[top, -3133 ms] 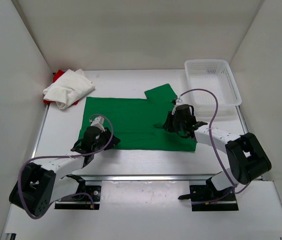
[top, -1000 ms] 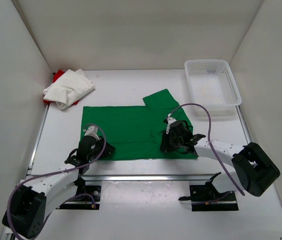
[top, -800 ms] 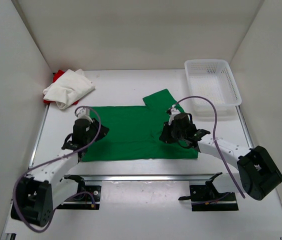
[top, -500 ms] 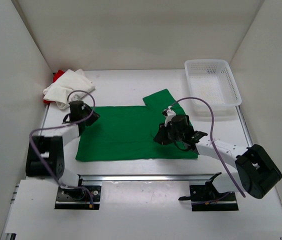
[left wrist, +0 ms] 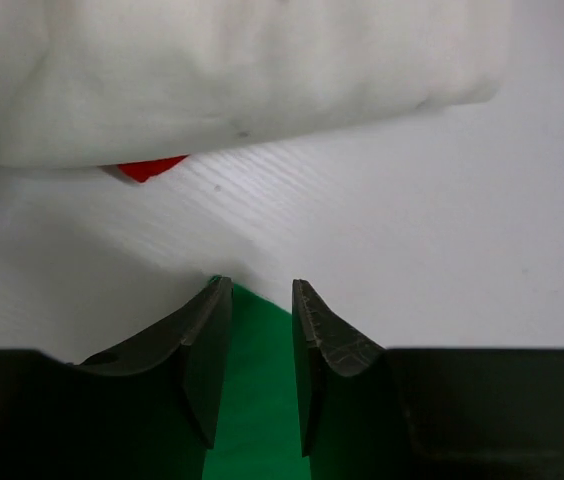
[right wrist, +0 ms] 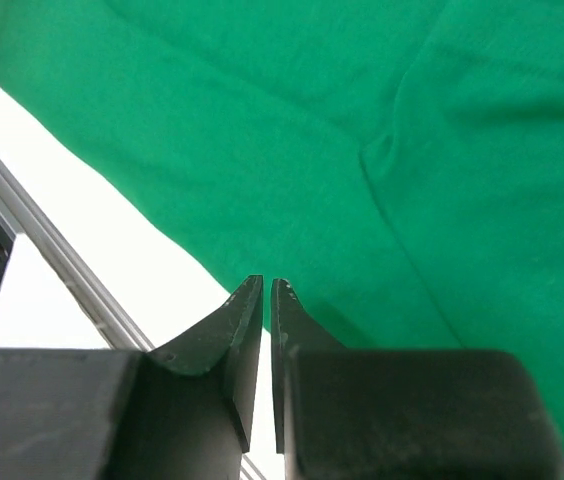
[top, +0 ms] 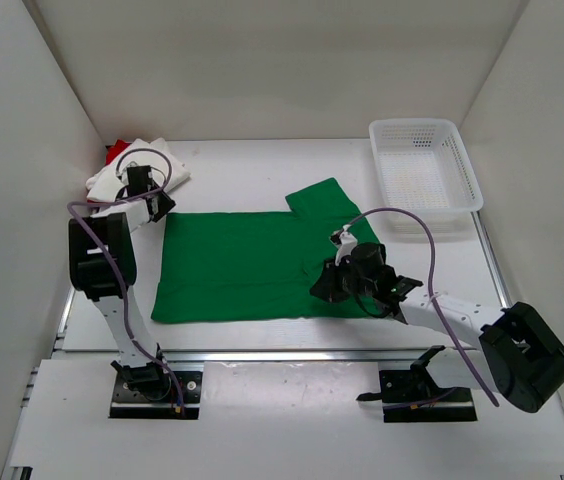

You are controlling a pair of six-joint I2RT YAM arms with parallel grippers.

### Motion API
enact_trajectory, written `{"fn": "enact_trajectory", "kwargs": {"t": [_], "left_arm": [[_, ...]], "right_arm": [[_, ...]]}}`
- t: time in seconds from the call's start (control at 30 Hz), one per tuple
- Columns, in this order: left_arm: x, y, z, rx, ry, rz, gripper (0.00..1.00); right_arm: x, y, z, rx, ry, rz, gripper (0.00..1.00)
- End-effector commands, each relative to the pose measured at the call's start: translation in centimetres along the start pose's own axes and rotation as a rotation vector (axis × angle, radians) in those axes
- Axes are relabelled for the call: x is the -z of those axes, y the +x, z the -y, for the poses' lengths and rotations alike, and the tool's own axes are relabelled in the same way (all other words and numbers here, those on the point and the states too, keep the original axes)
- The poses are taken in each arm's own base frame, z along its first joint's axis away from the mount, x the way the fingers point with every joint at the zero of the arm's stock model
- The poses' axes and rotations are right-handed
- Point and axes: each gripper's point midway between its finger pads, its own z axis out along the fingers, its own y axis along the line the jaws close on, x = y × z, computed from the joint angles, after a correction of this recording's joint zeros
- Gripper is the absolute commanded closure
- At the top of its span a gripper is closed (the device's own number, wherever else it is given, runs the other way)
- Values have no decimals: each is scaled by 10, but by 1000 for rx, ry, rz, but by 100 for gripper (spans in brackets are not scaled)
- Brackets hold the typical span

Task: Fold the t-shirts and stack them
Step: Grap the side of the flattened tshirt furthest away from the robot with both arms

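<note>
I need to grab the green t-shirt (top: pixel 252 265) with my left gripper by its far corner beside the off-white t-shirt, to fold its far side nearward.
The green t-shirt (top: pixel 252 265) lies spread flat mid-table, one sleeve (top: pixel 322 195) sticking out at the back. The off-white t-shirt (top: pixel 112 180) is bunched at the back left, on top of the red one (top: pixel 114 152). My left gripper (top: pixel 160 207) is open at the green shirt's far left corner. In the left wrist view its tips (left wrist: pixel 262 285) straddle that corner (left wrist: pixel 257 400), with the off-white shirt (left wrist: pixel 232 70) and a bit of red (left wrist: pixel 147 167) just ahead. My right gripper (top: pixel 324 287) is shut over the green shirt's front edge (right wrist: pixel 362 150), its tips (right wrist: pixel 267 282) holding no cloth that I can see.
A white mesh basket (top: pixel 412 125) stands at the back right. White walls close in the table on three sides. A metal rail (top: pixel 262 352) runs along the near edge, also seen in the right wrist view as a rail (right wrist: pixel 22 210).
My left arm swung from the green shirt's front left edge to its far left corner, and its jaws opened wider. The shirt's left side now lies flatter. The right gripper shifted slightly nearer.
</note>
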Motion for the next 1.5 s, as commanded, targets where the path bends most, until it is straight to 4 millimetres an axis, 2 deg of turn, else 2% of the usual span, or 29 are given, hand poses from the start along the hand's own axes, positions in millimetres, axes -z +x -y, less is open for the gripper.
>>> {"fn": "enact_trajectory", "kwargs": {"t": [0.0, 0.23, 0.3, 0.4, 0.43, 0.5, 0.6, 0.7, 0.73, 0.87, 1.0, 1.13, 1.23, 1.3, 1.4, 1.43, 1.47], "left_arm": [[-1, 6, -8, -47, -44, -53, 59], [-4, 6, -8, -74, -66, -64, 52], [-4, 4, -9, -84, -76, -69, 52], [-7, 3, -14, -97, -101, -75, 58], [-5, 4, -9, -103, -93, -74, 59], [-5, 6, -14, -102, -102, -77, 59], [-6, 7, -18, -89, -103, -77, 59], [-8, 6, -22, -92, -111, -86, 54], [-9, 7, -17, -106, -107, -88, 54], [-11, 8, -8, -152, -124, -96, 56], [-12, 9, -10, -156, -132, -110, 63], [-12, 10, -10, -150, -128, -110, 70], [-9, 4, -8, -148, -123, -89, 79], [-10, 6, -9, -152, -128, -89, 86], [-9, 9, -9, -151, -120, -98, 95], [-6, 4, -4, -150, -108, -80, 96], [-7, 5, -4, -145, -104, -84, 99]], "right_arm": [[4, -23, -6, 30, -35, 81, 93], [3, -25, -6, 25, -43, 88, 94], [3, -21, -5, 22, -46, 78, 94], [6, -30, -8, 31, -48, 104, 94], [7, -33, -7, 30, -43, 113, 93], [10, -38, -7, 29, -44, 123, 93], [17, -54, -7, 23, -39, 170, 94], [29, -72, -2, 18, -22, 239, 94], [36, -84, -3, 21, -23, 280, 95], [50, -102, -7, 14, -28, 348, 96], [61, -118, -10, 23, -20, 399, 95], [72, -135, 3, -12, 13, 461, 92], [73, -147, 21, -45, 68, 504, 90], [64, -151, 38, -51, 132, 503, 88], [40, -168, 75, -28, 259, 433, 84], [34, -169, 81, -32, 276, 421, 82], [29, -178, 98, -38, 309, 412, 82]]}}
